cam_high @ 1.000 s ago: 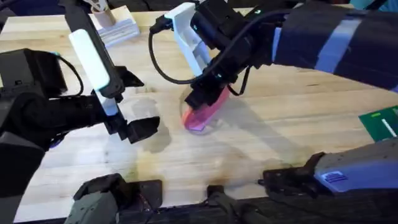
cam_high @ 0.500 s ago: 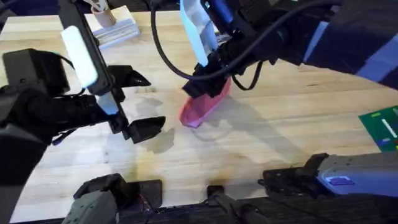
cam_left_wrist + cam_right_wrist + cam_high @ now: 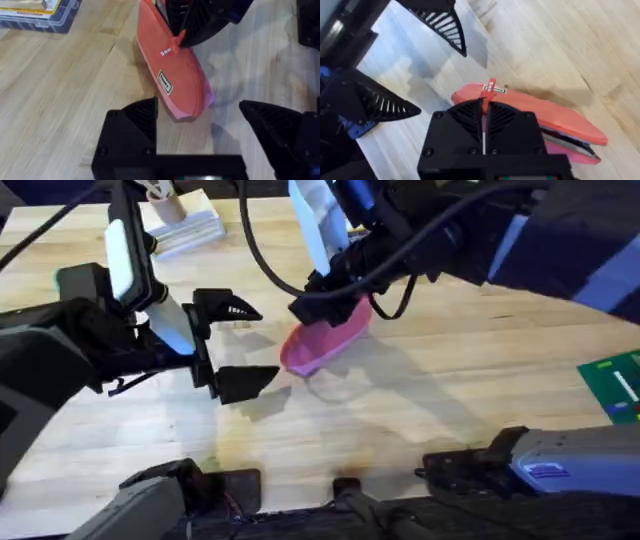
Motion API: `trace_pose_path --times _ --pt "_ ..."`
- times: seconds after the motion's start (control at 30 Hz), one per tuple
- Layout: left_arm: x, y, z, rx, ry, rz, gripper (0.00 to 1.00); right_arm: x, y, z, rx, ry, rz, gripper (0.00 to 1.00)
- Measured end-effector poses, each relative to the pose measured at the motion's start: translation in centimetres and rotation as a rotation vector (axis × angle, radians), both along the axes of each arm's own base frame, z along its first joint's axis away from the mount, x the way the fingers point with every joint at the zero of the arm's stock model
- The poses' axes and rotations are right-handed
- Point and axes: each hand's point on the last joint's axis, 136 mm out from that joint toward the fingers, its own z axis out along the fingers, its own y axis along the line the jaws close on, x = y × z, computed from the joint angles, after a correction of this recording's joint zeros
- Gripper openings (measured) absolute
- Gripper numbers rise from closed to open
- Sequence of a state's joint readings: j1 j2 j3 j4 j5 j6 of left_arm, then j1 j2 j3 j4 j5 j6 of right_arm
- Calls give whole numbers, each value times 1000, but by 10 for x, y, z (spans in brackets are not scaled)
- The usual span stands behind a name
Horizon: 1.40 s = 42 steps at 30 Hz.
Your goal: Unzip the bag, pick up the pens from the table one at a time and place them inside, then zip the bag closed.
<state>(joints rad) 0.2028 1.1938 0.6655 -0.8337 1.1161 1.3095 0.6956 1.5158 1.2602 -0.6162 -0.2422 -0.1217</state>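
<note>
Next, my left gripper grabs the pink bag by its free labelled end [image 3: 298, 361] [image 3: 187, 100], since my right gripper crowds the zipper pull and the raised end.
The pink bag [image 3: 322, 345] lies aslant in mid-table, its far end raised. My right gripper [image 3: 322, 292] has lifted that end and is shut on the bag's zipper pull [image 3: 490, 88], whose red tab pokes out between the closed fingers [image 3: 484, 102]. A dark slit runs along the bag [image 3: 555, 120] behind the pull. My left gripper [image 3: 252, 345] stands open just left of the bag's near end, its fingers still just short of it. From the left wrist the bag [image 3: 175, 75] sits just beyond the open left gripper [image 3: 200, 112]. The pens are in a cup at the back left.
A booklet and the cup [image 3: 185, 225] stand at the back left of the table [image 3: 450, 380], on a clear plastic organiser [image 3: 35, 12]. A green item [image 3: 612, 380] sits at the right edge. Bare wood lies in front of the bag.
The left gripper has moved right, closing in on the bag's near end. The right gripper has stayed shut on the bag, which has shifted a little left and turned.
</note>
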Motion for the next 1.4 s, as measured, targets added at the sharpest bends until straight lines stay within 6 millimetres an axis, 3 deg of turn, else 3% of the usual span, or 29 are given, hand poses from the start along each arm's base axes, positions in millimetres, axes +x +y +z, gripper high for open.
trace_pose_path --times 0.27,0.63,0.93,1.0,1.07,1.1,1.4 --pt "10 -4 -10 -48 9 -30 993 5 2 3 18 -2 -36 33" --pt "9 -32 -13 -58 -53 -160 993 5 2 3 22 7 -50 33" --pt "11 -35 -12 -57 -76 -172 992 5 2 3 24 9 -53 33" --pt "11 -35 -12 -58 -71 -169 782 5 2 3 24 9 -54 33" --pt "12 -35 -12 -59 -65 -166 457 5 2 3 25 10 -56 33" --pt "14 -35 -14 -56 -61 -160 74 5 2 3 24 13 -56 33" --pt "14 -35 -15 -58 -37 -151 43 6 0 2 15 8 -61 33"
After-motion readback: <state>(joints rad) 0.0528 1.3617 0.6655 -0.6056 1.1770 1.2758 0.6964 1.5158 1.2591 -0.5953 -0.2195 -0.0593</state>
